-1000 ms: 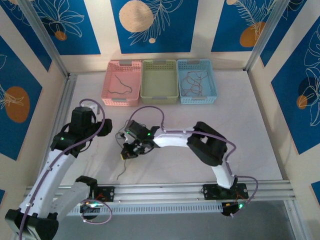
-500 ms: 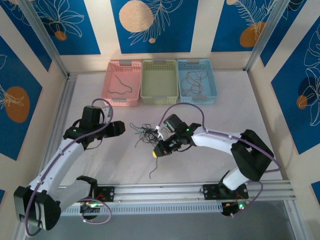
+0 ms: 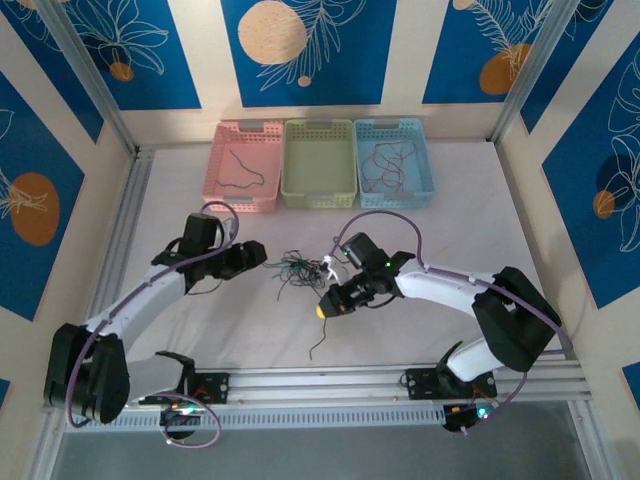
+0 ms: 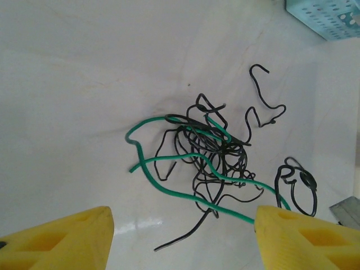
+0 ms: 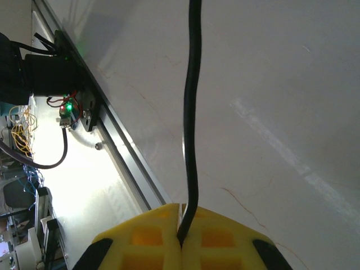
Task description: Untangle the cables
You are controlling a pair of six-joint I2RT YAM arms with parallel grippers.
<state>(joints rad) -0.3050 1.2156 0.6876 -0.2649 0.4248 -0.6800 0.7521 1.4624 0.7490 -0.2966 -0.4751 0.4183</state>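
Note:
I need to pull the green cable away from the tangle, so I should grab it next with my left gripper on the part of the cable clear of the black knot [image 3: 272, 266] [image 4: 145, 167].
A tangle of thin black and green cables [image 3: 299, 268] lies on the white table between the two arms. In the left wrist view the cables [image 4: 214, 152] sit just ahead of my left gripper [image 4: 183, 242]. Its yellow fingers [image 4: 56, 239] stand wide apart with nothing between them, and one green strand runs up to the right finger. In the top view my left gripper [image 3: 260, 256] is just left of the tangle. My right gripper [image 3: 322, 310] is shut on one black cable [image 5: 191, 112], which hangs from the pads [image 5: 163, 236] toward the table's front rail.
Three baskets stand in a row at the back. The pink basket [image 3: 243, 165] holds one dark cable. Next to it is the green basket [image 3: 319, 162]. The blue basket [image 3: 394, 162] holds reddish cables, and its corner [image 4: 332, 17] shows beyond the tangle. Aluminium rails [image 3: 330, 380] edge the front.
My left arm has swung right and forward, up to the tangle. The right gripper has moved right with the black cable pinched in it, leaving the tangle on the table.

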